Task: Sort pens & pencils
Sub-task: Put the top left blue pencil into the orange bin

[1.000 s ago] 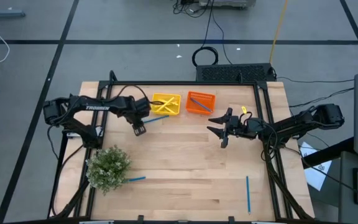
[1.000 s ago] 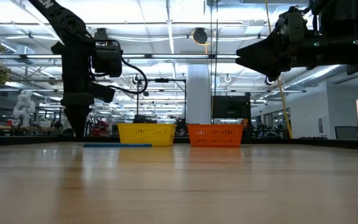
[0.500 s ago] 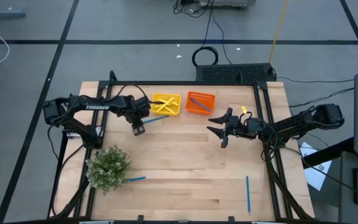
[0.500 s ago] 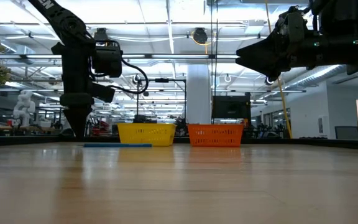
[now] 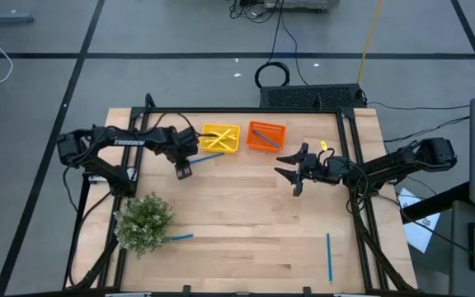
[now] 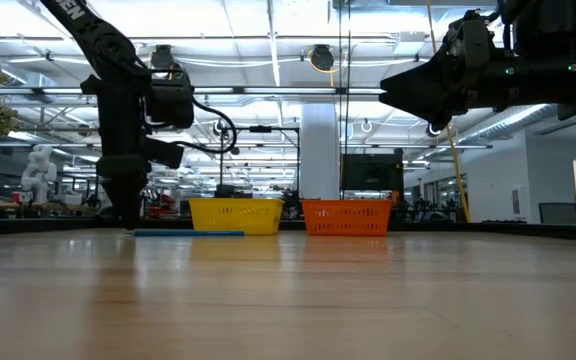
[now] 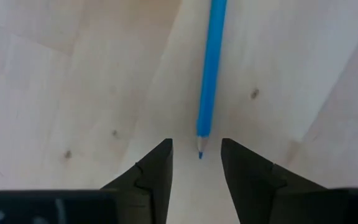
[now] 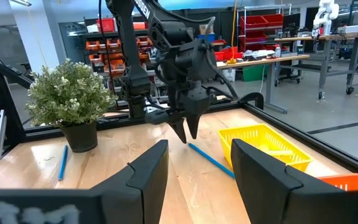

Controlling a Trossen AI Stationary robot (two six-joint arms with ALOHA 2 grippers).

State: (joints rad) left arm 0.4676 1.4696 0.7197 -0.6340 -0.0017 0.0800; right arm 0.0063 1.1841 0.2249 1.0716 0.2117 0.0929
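Observation:
The blue pencil needs to be sorted into the orange tray (image 5: 266, 136). My left gripper should next grab it by its sharpened tip.
A blue pencil (image 5: 209, 157) lies flat on the wooden table just in front of the yellow tray (image 5: 220, 138), which holds yellow pencils. The orange tray (image 5: 266, 136) beside it holds a blue one. My left gripper (image 5: 183, 172) points down over the pencil's near-left end. In the left wrist view its open fingers (image 7: 196, 144) stand on either side of the pencil's tip (image 7: 200, 149) without touching it. My right gripper (image 5: 291, 171) hangs open and level above the table's middle right, with nothing between its fingers (image 8: 197, 152).
A potted green plant (image 5: 144, 223) stands at the near left, with a blue pencil (image 5: 180, 238) lying beside it. Another blue pencil (image 5: 329, 257) lies near the front right corner. Black frame rails run along the table's edges.

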